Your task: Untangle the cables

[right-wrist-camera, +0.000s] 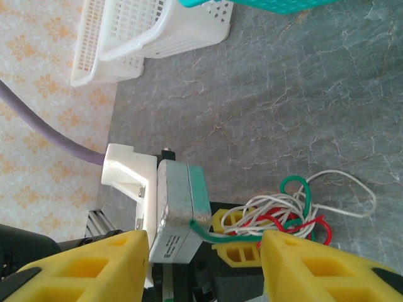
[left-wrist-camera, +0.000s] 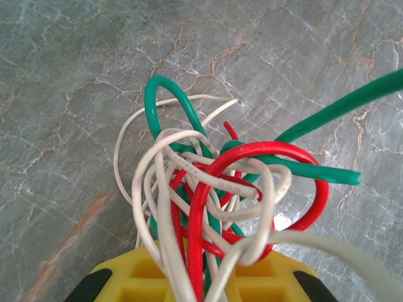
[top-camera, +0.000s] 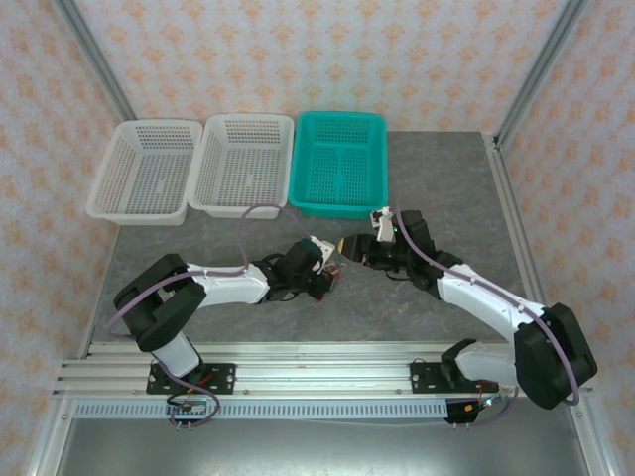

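My right gripper pinches the green cable near its loose end (right-wrist-camera: 212, 236) next, outside the knotted bundle, to draw it free and untangle it.
The cables (left-wrist-camera: 208, 189) form one knotted bundle of red, white and green wires. My left gripper (left-wrist-camera: 201, 286) is shut on the bundle's near end, and the loops fan out above the grey marble table (left-wrist-camera: 69, 82). In the right wrist view the same cables (right-wrist-camera: 296, 214) stick out of the left gripper (right-wrist-camera: 242, 238). One green strand (right-wrist-camera: 236, 234) runs left across the gap between my right gripper's fingers. My right gripper (right-wrist-camera: 204, 245) is open, its yellow fingers (right-wrist-camera: 94, 264) wide apart and pinching nothing. From above, the left gripper (top-camera: 332, 261) and the right gripper (top-camera: 349, 248) nearly meet at mid-table.
Two white baskets (top-camera: 109, 193) (top-camera: 208, 193) and a teal basket (top-camera: 303, 193) stand side by side along the table's far edge. The left arm's grey wrist camera housing (right-wrist-camera: 179, 207) sits close in front of the right fingers. Metal frame posts (top-camera: 94, 59) rise at the back corners.
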Motion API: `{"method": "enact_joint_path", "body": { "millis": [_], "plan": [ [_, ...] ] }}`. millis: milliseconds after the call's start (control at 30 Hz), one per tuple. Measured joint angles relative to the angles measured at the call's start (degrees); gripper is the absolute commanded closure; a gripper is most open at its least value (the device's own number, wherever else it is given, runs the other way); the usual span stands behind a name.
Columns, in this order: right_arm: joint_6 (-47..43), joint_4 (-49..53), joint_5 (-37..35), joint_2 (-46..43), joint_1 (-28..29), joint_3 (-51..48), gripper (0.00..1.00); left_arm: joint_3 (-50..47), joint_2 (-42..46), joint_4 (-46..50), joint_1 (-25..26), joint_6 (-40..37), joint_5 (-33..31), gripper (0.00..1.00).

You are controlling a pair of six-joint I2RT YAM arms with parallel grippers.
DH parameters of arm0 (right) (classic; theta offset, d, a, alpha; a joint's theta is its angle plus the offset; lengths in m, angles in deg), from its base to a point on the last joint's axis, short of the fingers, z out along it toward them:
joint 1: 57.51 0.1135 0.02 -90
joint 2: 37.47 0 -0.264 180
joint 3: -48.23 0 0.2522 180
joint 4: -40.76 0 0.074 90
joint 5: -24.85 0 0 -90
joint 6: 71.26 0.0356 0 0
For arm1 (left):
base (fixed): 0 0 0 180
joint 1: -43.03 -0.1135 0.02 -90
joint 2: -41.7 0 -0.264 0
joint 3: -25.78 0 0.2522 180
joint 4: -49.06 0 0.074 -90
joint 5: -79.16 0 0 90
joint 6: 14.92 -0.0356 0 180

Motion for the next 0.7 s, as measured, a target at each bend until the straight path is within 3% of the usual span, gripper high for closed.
{"method": "enact_joint_path", "body": {
  "millis": [267, 567, 700],
  "plan": [
    [-1.03, -0.9, -1.2, 4.44, -0.02, 0.02, 0.67, 0.0, 0.0, 0.04, 0.0, -0.26, 0.33, 0.94],
    [-1.11, -0.63, -2.71, 6.95, 0.42, 0.02, 0.68, 0.0, 0.0, 0.44, 0.0, -0.24, 0.31, 0.94],
    [-0.81, -1.62, -2.49, 9.84, 0.96, 0.02, 0.81, 0.0, 0.0, 0.42, 0.0, -0.24, 0.31, 0.93]
  ]
}}
